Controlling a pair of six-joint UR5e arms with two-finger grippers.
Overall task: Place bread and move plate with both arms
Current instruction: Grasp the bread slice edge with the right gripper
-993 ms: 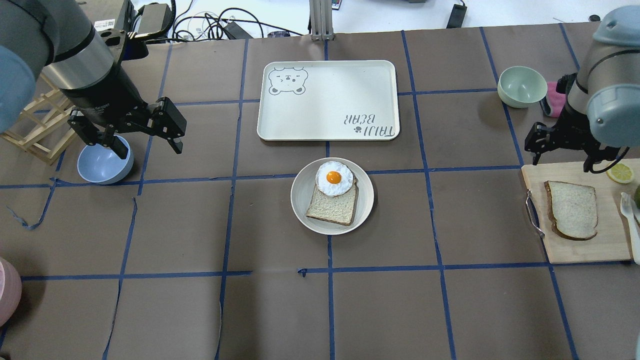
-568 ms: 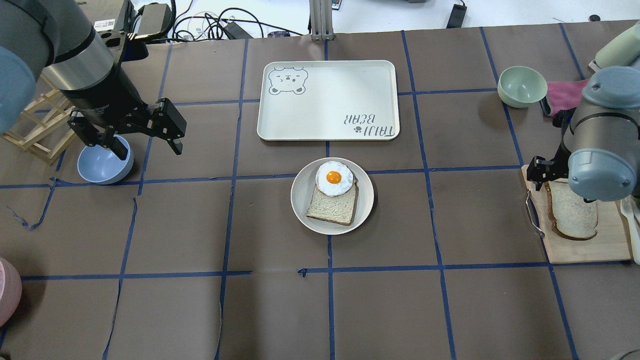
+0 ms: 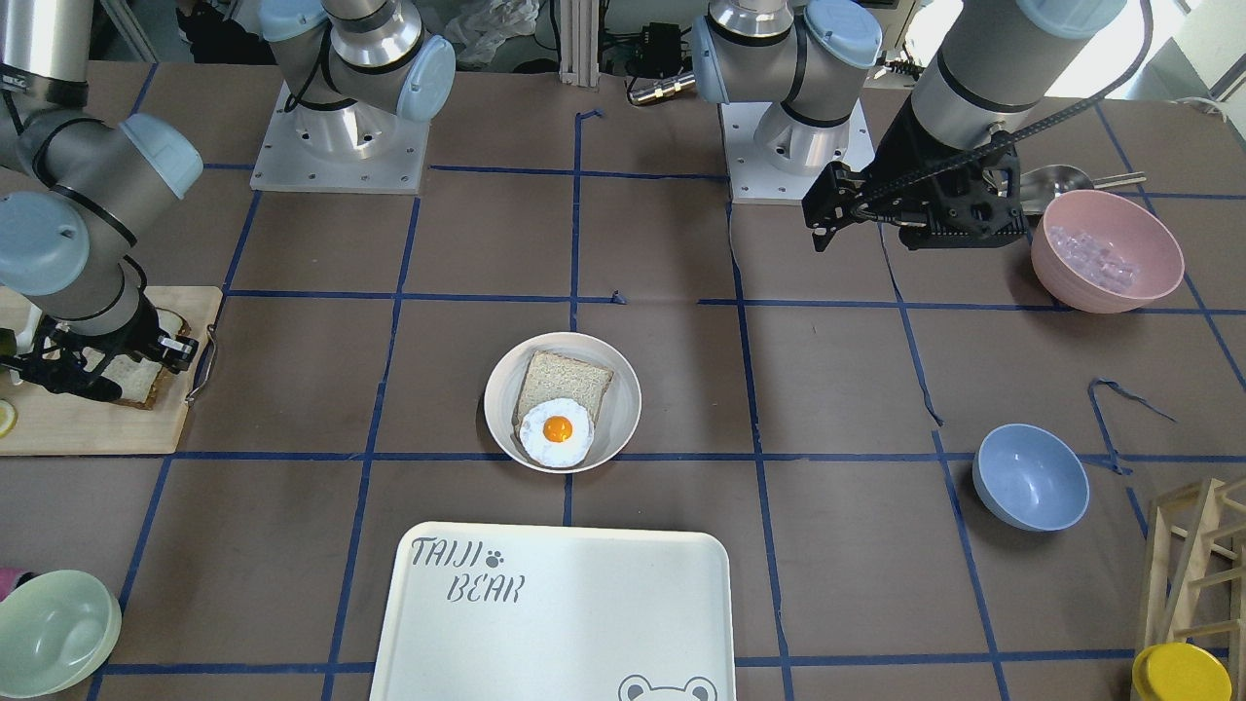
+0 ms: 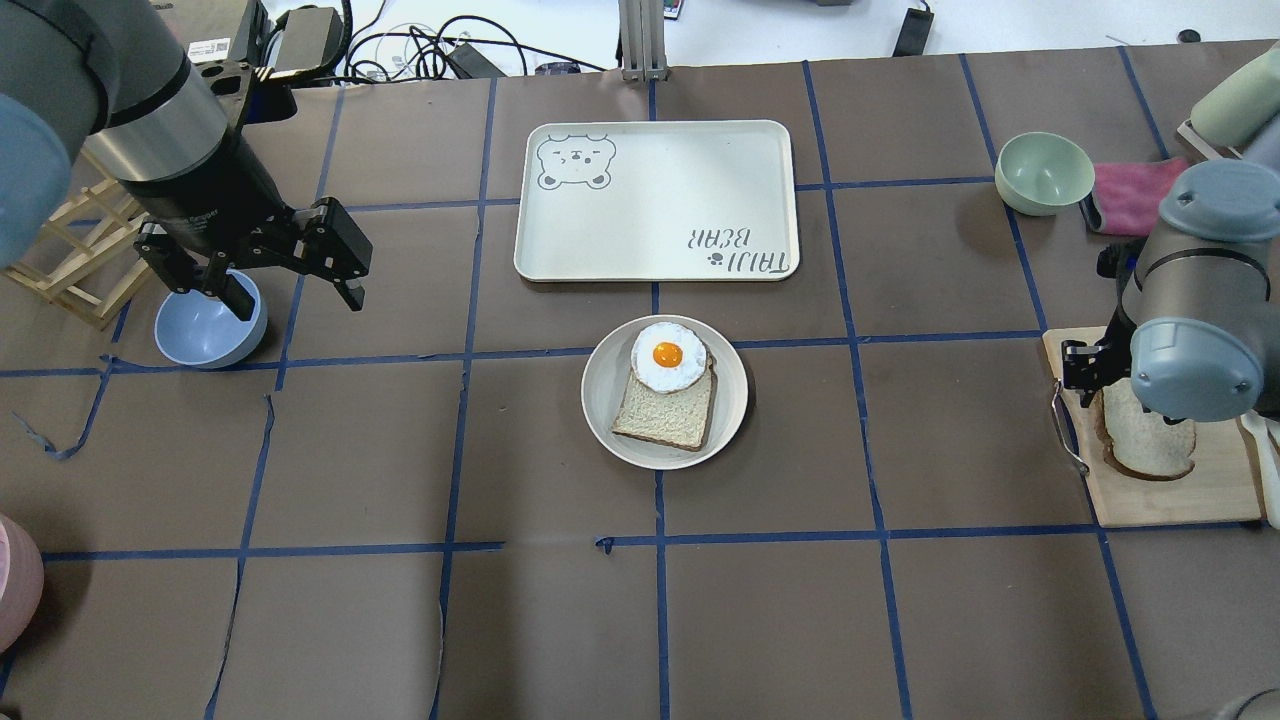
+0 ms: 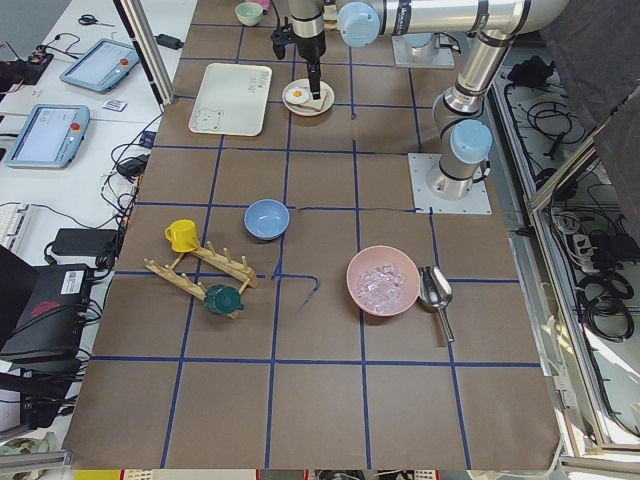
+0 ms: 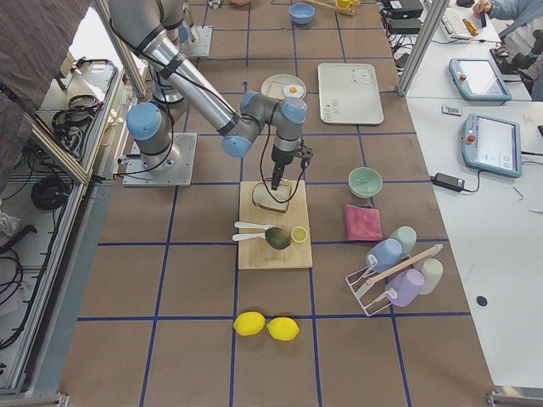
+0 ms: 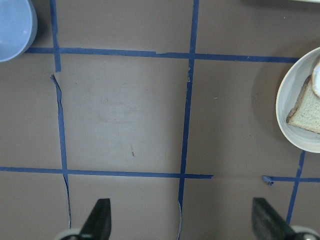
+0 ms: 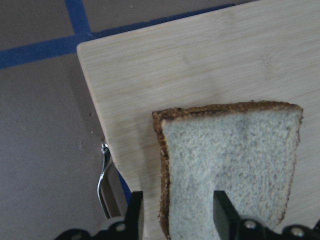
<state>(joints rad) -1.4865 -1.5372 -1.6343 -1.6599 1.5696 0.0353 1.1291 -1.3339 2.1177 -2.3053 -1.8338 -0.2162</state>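
I should next grab the slice by its crust edge [image 8: 165,185] with my right gripper, so that the bread can go over the fried egg on the plate.
The bread [image 4: 1150,448], dark-crusted, lies on a wooden cutting board [image 4: 1175,500] at the right; it also shows in the right wrist view [image 8: 235,170] and the front view [image 3: 136,378]. My right gripper [image 8: 179,214] is open just above it, one finger [image 8: 136,210] outside the crust edge, the other over the crumb. Its wrist hides the slice's far part from overhead. The plate [image 4: 600,405] sits mid-table, holding a tan slice [image 4: 665,415] topped with a fried egg [image 4: 668,356]. My left gripper [image 4: 293,293] is open and empty above the table, far left of the plate [image 7: 285,110].
The TAIJI BEAR tray [image 4: 655,200] lies behind the plate. A blue bowl [image 4: 205,330] sits at the left, clear of my left gripper, a wooden rack [image 4: 70,260] beyond it. A green bowl [image 4: 1043,172] and pink cloth [image 4: 1130,195] are at far right. A pink bowl [image 3: 1105,248] holds ice.
My right arm has swung nearer and lowered over the cutting board, its wrist now covering part of the bread. The left arm, plate and bread have not moved.
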